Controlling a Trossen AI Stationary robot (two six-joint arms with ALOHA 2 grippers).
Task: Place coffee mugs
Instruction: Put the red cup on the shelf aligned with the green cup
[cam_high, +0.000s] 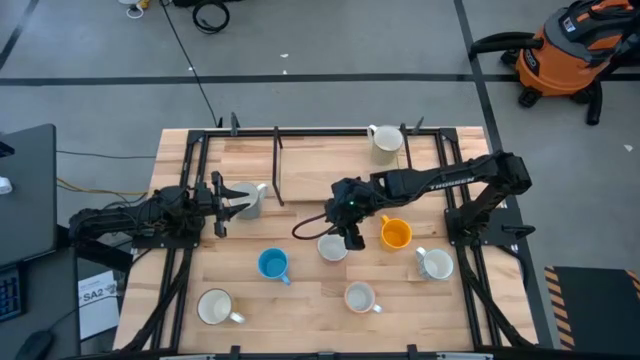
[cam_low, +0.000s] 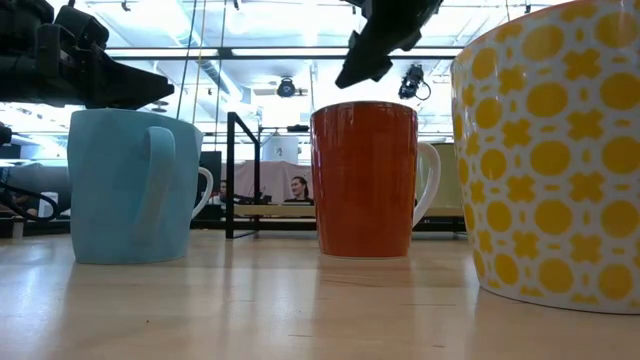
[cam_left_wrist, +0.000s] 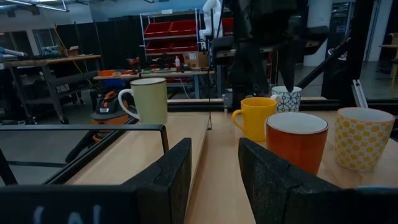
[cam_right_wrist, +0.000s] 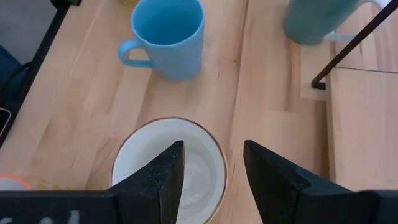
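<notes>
Next, to set the reddish-brown mug on the wooden board (cam_high: 328, 163) beside the cream mug, my right gripper grabs the reddish-brown mug by its rim (cam_high: 328, 237).
Several mugs stand on the wooden table (cam_high: 300, 165). My right gripper (cam_right_wrist: 214, 165) hangs open just above a reddish-brown mug with a white inside (cam_right_wrist: 186, 168), in the table's middle. One finger is over its hollow and the other is outside its rim, and the low view shows the fingers (cam_low: 365, 60) clear of the mug (cam_low: 365, 180). A blue mug (cam_high: 272, 263) stands to its left and an orange one (cam_high: 396, 235) to its right. My left gripper (cam_left_wrist: 214, 174) waits open and level at the left, with nothing between its fingers. A grey mug (cam_high: 252, 200) stands right by it.
A cream mug (cam_high: 385, 140) stands at the far edge. A white mug (cam_high: 215, 306), a yellow-patterned mug (cam_high: 360, 297) and a white patterned mug (cam_high: 435, 263) stand along the near side. A black metal rail (cam_high: 277, 165) rises between the grey mug and the centre.
</notes>
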